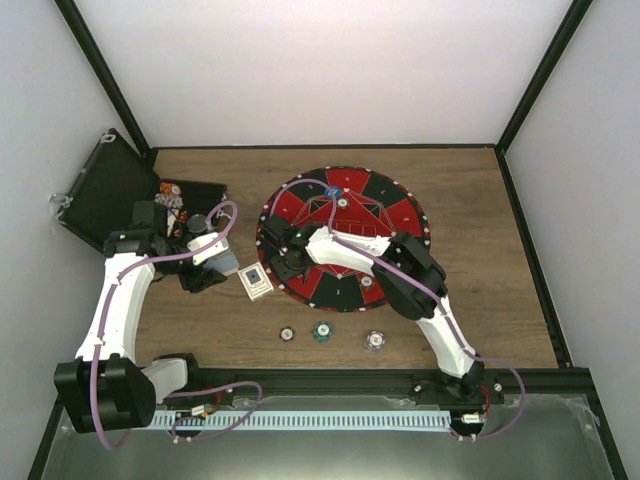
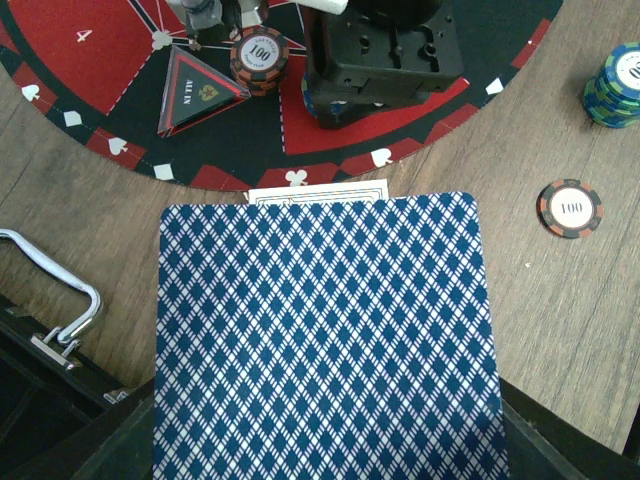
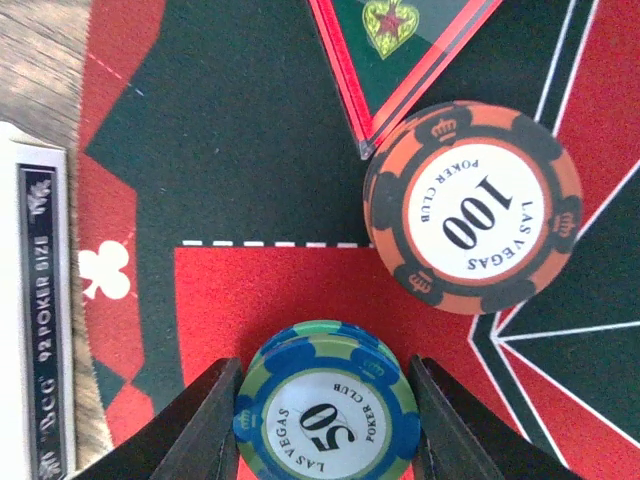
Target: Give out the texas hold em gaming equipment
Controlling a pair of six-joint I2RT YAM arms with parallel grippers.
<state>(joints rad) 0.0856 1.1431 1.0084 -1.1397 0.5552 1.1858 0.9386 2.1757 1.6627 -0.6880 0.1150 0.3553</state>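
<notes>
The flat red field is below the stack, with the orange chip just beyond, so the right gripper needs to open now and the stack would land on that field.
A blue diamond-backed playing card [image 2: 320, 340] fills the lower left wrist view, and my left gripper [image 1: 212, 262] is shut on it beside the mat's left edge. The card partly hides the jaws. My right gripper [image 3: 322, 420] is shut on a short blue-and-green stack of 50 chips [image 3: 325, 415] over a red field of the round mat [image 1: 395, 215]. An orange 100 chip [image 3: 470, 205] lies just beyond it, touching the corner of a triangular ALL IN marker [image 2: 200, 90]. On the wood near the mat lie one orange chip [image 1: 287, 334], a green-blue stack [image 1: 322, 331] and a pale chip [image 1: 374, 341].
A white card box [image 1: 257, 281] lies at the mat's near-left edge, just beyond the held card. The black hinged case [image 1: 110, 195] stands open at the far left with more chips [image 1: 172, 195] inside; its metal handle [image 2: 60, 300] is close to my left gripper.
</notes>
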